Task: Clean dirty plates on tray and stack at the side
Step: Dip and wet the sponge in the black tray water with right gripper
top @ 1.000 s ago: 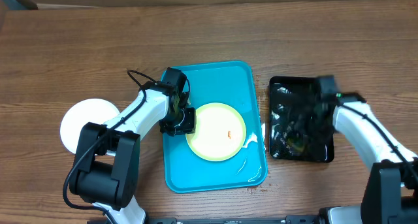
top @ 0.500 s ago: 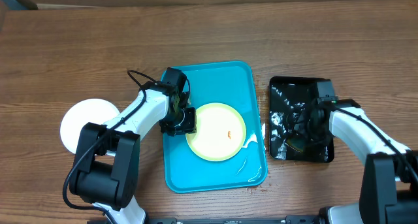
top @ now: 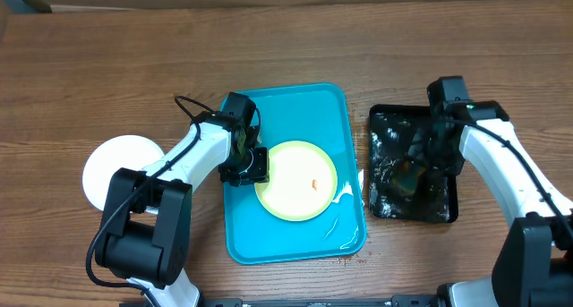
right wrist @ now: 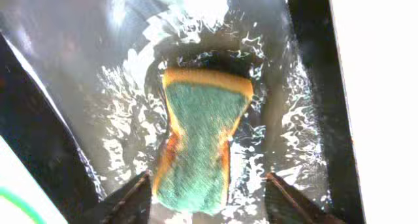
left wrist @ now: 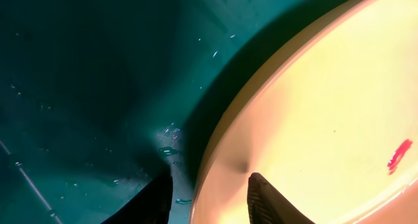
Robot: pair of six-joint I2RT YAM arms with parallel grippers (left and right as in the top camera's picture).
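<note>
My right gripper reaches the sponge next and grips it across its narrow middle (right wrist: 200, 140). The sponge's wide orange-edged end stays free to clean the plate.
A pale yellow-green plate (top: 296, 180) with a small orange smear (top: 315, 183) lies on the turquoise tray (top: 295, 101). My left gripper (top: 255, 166) is at the plate's left edge. In the left wrist view its jaws (left wrist: 209, 181) are open around the plate rim (left wrist: 307, 119), one finger on the plate and one on the tray side (left wrist: 78, 87). A white plate (top: 119, 168) lies on the table at the left; I cannot tell whether it is a stack. My right gripper (top: 416, 164) is open over a green-and-orange sponge (right wrist: 202, 145), its jaws (right wrist: 208, 178) either side of it.
The sponge (top: 407, 174) lies in a small black tray (top: 448, 208) of soapy water, right of the turquoise tray. Wet white streaks (top: 345, 195) lie along the turquoise tray's right rim. A black cable (top: 183, 103) loops off the left arm.
My right arm has shifted over the black tray and the sponge now shows beside it. The left arm and the yellow-green plate have not moved.
</note>
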